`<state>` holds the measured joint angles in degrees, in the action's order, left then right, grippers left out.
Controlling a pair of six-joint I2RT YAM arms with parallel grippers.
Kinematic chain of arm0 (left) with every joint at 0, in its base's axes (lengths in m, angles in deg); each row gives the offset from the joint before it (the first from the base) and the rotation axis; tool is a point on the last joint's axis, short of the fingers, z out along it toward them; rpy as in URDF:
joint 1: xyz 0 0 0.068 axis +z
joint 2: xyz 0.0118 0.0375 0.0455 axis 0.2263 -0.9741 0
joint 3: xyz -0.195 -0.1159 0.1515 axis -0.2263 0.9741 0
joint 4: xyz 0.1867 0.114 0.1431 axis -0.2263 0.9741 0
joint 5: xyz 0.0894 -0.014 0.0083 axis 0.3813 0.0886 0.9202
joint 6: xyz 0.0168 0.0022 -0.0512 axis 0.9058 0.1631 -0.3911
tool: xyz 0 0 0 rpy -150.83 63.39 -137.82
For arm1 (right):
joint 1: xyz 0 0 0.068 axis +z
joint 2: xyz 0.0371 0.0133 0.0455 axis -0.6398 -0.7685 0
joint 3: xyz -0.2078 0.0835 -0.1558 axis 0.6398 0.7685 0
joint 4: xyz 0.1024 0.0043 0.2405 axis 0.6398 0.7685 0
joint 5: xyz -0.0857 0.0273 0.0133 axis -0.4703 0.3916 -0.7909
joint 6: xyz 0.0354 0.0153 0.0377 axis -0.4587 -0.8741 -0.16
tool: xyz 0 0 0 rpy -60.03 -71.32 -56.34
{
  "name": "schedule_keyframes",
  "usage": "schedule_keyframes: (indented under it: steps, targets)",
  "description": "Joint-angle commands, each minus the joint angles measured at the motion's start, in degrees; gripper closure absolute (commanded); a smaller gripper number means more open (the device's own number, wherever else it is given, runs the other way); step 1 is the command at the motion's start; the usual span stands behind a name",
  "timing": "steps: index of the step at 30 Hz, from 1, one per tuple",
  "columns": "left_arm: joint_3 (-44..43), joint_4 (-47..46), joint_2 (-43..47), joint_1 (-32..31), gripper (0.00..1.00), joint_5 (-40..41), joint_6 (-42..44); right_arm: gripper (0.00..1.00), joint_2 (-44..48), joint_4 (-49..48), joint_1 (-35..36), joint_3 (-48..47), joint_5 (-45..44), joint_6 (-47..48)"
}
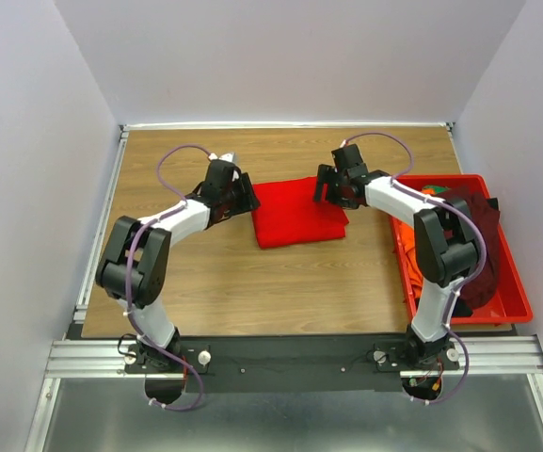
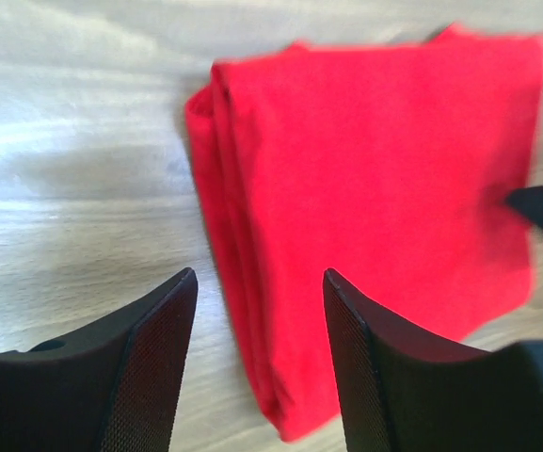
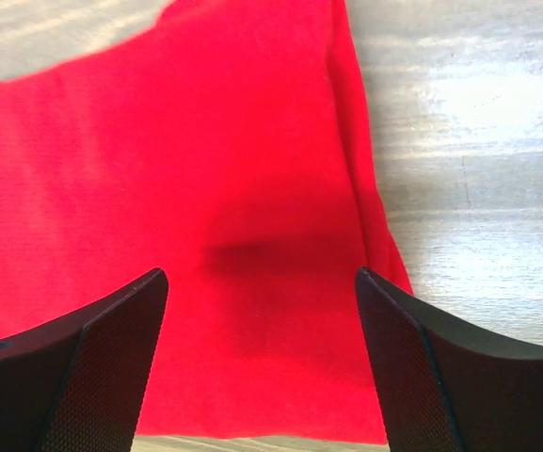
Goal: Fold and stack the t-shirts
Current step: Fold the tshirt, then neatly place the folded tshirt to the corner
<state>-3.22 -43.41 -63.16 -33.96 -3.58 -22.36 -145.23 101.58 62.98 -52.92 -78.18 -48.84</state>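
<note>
I should next grab the folded red t-shirt by its outer folded side edge with my left gripper, so it can slide to the stack spot and stay folded.
A bright red t-shirt lies folded into a rectangle on the wooden table, at the middle back. My left gripper is open and empty just above the shirt's left edge. My right gripper is open and empty above the shirt's right part. A dark maroon shirt and an orange shirt lie bunched in the red plastic bin at the right.
The red bin stands along the table's right edge, beside the right arm. Bare wood lies in front of the folded shirt and to its left. Grey walls close in the table on three sides.
</note>
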Motion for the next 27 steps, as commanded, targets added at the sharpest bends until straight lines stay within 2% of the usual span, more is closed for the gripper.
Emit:
schedule_keyframes:
  steps: [1, 10, 13, 16, 17, 19, 20, 22, 25, 27]
  targets:
    - [-0.81, 1.05, -3.16, -0.38, 0.35, -2.39, 2.96, 0.12, 2.00, -0.44, 0.00, -1.44, -1.50, 1.07]
    - [-4.14, 2.28, -8.70, -0.39, 0.36, -1.43, 3.93, 0.12, 3.85, -0.53, 0.00, -0.30, -1.41, 1.42]
    - [-5.20, 2.98, -10.11, -0.39, 0.40, -1.52, 4.46, 0.12, 4.55, -0.53, 0.00, -0.21, -1.85, 1.42]
    - [-6.08, 3.68, -11.07, -0.65, 0.54, -1.60, 4.72, 0.12, 4.73, -0.53, 0.00, -0.39, -1.59, 1.59]
    - [-6.43, 3.94, -11.60, -0.65, 0.63, -1.34, 4.73, 0.12, 4.73, -0.53, 0.00, -0.39, -1.59, 1.60]
    - [-7.31, 4.82, -12.30, -0.91, 0.71, -0.73, 4.81, 0.12, 4.99, -0.53, 0.00, -0.39, -1.59, 1.60]
    - [-8.36, 5.78, -13.09, -1.26, 0.84, 0.06, 4.99, 0.12, 5.08, -0.53, 0.00, -0.30, -1.50, 1.60]
    - [-9.41, 7.02, -13.80, -1.44, 0.99, 1.81, 5.25, 0.12, 5.52, -0.53, 0.00, -0.13, -1.41, 1.60]
    - [-12.23, 10.79, -15.29, -1.53, 1.00, 4.89, 5.87, 0.12, 5.87, -0.53, 0.00, 0.14, -1.33, 1.60]
    - [-14.60, 14.04, -16.00, -1.53, 1.00, 10.16, 7.09, 0.12, 6.57, -0.53, 0.00, 0.31, -1.24, 1.68]
